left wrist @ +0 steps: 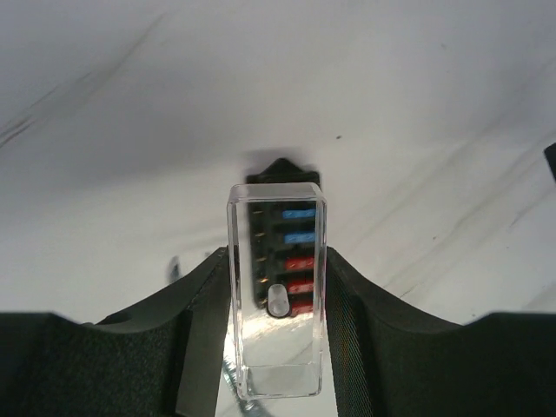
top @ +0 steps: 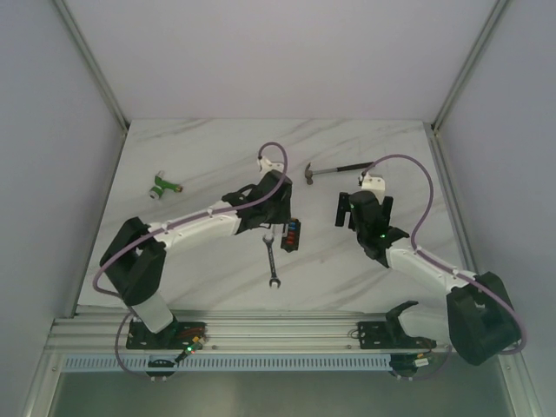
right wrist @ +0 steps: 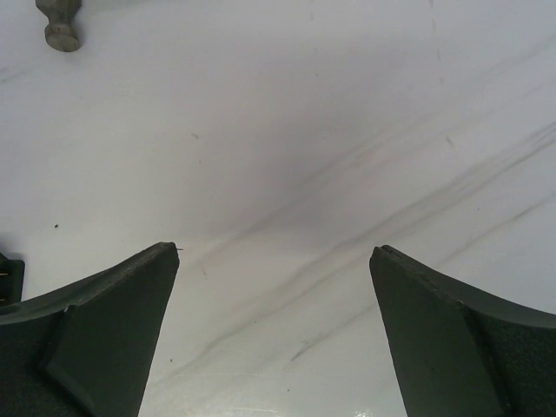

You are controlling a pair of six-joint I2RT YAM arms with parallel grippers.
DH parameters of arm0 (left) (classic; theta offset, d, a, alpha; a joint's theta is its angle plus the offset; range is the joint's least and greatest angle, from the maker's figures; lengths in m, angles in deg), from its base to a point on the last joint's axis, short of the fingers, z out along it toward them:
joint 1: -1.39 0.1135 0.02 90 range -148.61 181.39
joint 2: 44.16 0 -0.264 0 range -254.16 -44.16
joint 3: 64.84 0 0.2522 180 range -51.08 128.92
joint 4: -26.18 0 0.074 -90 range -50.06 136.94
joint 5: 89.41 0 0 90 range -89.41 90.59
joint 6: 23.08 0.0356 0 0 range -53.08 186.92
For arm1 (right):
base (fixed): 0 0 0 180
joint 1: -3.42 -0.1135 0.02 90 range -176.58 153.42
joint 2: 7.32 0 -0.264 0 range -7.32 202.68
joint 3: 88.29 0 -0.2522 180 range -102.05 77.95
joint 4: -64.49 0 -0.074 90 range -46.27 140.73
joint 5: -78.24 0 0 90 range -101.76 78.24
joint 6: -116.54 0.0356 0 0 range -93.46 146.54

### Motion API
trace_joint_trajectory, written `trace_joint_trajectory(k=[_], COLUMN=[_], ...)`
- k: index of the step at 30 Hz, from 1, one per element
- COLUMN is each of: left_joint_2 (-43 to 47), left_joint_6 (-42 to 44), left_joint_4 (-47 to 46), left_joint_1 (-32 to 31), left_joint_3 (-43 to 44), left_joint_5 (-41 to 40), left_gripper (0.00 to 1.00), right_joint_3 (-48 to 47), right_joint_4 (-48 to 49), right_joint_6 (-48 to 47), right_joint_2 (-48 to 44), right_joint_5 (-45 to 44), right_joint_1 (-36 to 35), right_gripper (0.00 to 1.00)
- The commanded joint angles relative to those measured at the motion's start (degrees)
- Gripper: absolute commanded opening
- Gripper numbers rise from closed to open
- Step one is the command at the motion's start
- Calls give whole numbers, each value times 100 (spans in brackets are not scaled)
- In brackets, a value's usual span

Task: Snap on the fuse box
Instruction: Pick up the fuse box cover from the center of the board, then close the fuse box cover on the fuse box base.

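The clear cover [left wrist: 276,347] would drop from too high and too far left if I opened now. My left gripper should lower it about 6 cm and move it about 4 cm to the right, onto the fuse box, before letting go.
The fuse box [left wrist: 294,236] is a small black box with blue and red fuses, lying on the marble table [left wrist: 417,130]. Its clear cover [left wrist: 276,347] is upright between my left gripper's [left wrist: 276,269] black fingers [left wrist: 373,330], which are shut on it just left of and above the box. In the top view the fuse box [top: 292,234] lies mid-table beside the left gripper [top: 276,221]. To its right, my right gripper [top: 362,211] is wide open. The right wrist view shows only bare table between that gripper's [right wrist: 274,252] fingers.
A wrench [top: 271,261] lies just in front of the fuse box. A hammer [top: 334,170] lies behind the right gripper; its head [right wrist: 59,22] shows in the right wrist view. A green-and-white connector [top: 163,186] sits far left.
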Motion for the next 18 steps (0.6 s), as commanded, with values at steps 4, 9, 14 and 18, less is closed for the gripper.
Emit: trace_joint_trajectory(k=[4, 9, 14, 18], left_joint_2=[-808, -1137, -1317, -1433], left_joint_6=[151, 104, 148, 155], left_joint_4=[120, 123, 126, 121], left_joint_1=[-275, -312, -363, -360], left_joint_3=[691, 878, 949, 984], left_joint_5=[-14, 36, 62, 117], left_gripper=[37, 37, 40, 41], right_joint_3=[67, -9, -39, -82], right_joint_4=[245, 171, 153, 128], right_joint_6=[131, 131, 115, 105], right_joint_2=[11, 151, 234, 314], right_joint_5=[-260, -217, -145, -91], right_joint_1=[49, 71, 79, 83], right_gripper=[100, 100, 100, 100])
